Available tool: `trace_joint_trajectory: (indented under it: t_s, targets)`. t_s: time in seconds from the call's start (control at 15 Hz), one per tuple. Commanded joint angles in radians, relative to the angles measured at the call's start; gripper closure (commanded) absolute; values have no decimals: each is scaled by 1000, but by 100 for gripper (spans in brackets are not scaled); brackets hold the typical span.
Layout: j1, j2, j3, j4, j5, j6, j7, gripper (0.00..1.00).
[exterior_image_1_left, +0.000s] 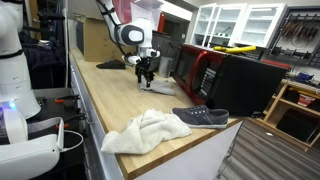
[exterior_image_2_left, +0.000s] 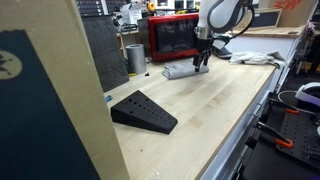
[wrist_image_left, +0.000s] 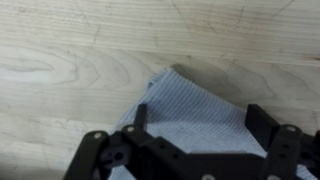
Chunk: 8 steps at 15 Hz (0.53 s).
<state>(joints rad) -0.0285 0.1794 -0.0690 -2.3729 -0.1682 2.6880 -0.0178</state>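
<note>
I should close my gripper on the folded cloth now, because it lies with its part near its corner (exterior_image_1_left: 146, 85) (wrist_image_left: 196, 116) between my fingers. Closing now would hold it.
My gripper (exterior_image_1_left: 147, 72) hangs just above a light blue-grey folded cloth (exterior_image_1_left: 160, 86) that lies flat on the wooden table. In the wrist view the cloth (wrist_image_left: 190, 105) fills the space between the two black fingers of the gripper (wrist_image_left: 200, 122), which are spread wide apart and hold nothing. One corner of the cloth points away from me onto bare wood. In both exterior views the gripper (exterior_image_2_left: 203, 62) stands over one end of the cloth (exterior_image_2_left: 180, 71), close to it or touching it.
A red microwave (exterior_image_1_left: 203, 70) and a black box (exterior_image_1_left: 247, 85) stand behind the cloth. A white towel (exterior_image_1_left: 145, 131) and a dark grey shoe (exterior_image_1_left: 201, 117) lie near the table's end. A black wedge (exterior_image_2_left: 143, 111) and a metal cup (exterior_image_2_left: 134, 57) also stand on the table.
</note>
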Motion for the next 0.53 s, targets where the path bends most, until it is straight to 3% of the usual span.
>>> trace_joint_trajectory:
  t_s: [0.0,0.47]
  targets:
    - [-25,46,23,54,81,-22,-75,26]
    - [-20,12,1,3,95,-20,-37,79]
